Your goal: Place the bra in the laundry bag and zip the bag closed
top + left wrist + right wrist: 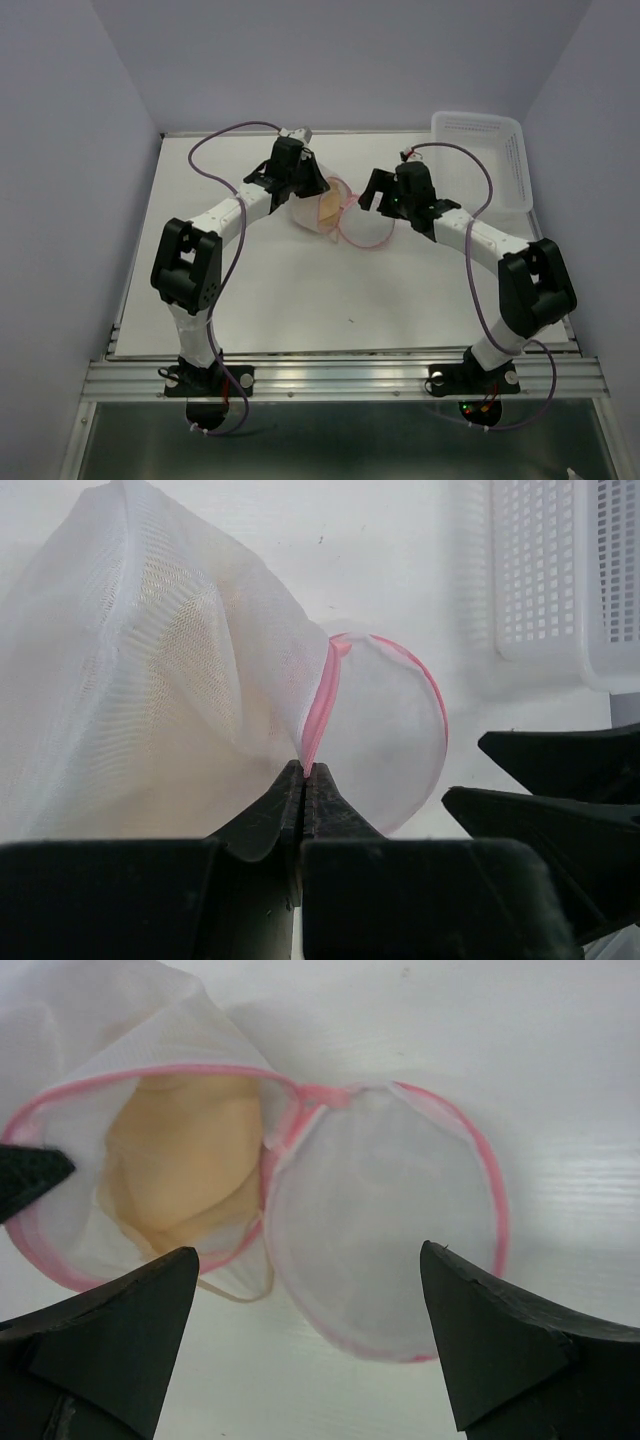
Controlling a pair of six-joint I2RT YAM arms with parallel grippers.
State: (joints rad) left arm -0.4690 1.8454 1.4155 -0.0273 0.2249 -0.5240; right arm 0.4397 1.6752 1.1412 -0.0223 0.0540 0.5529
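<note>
I next need to grab the flap by its free pink edge [501,1212] with my right gripper, away from the bag's opening, to close the flap over the bra [185,1165].
The laundry bag [305,205] lies on its side mid-table, a white mesh pouch with a pink rim [150,1070], its mouth open toward the right. The peach bra [185,1165] sits inside the mouth [329,207]. One thin strap [228,1292] loops out over the rim. The round pink-edged flap [385,1220] lies flat on the table beside the mouth [390,740]. My left gripper [305,770] is shut on the pink rim across the mouth from the flap. My right gripper [308,1250] stands open above the flap, holding nothing.
A rigid white perforated basket [480,150] stands at the table's far right corner [560,580]. The right gripper's black fingers [560,780] show close beside the left gripper. The table's side edges run near both arms.
</note>
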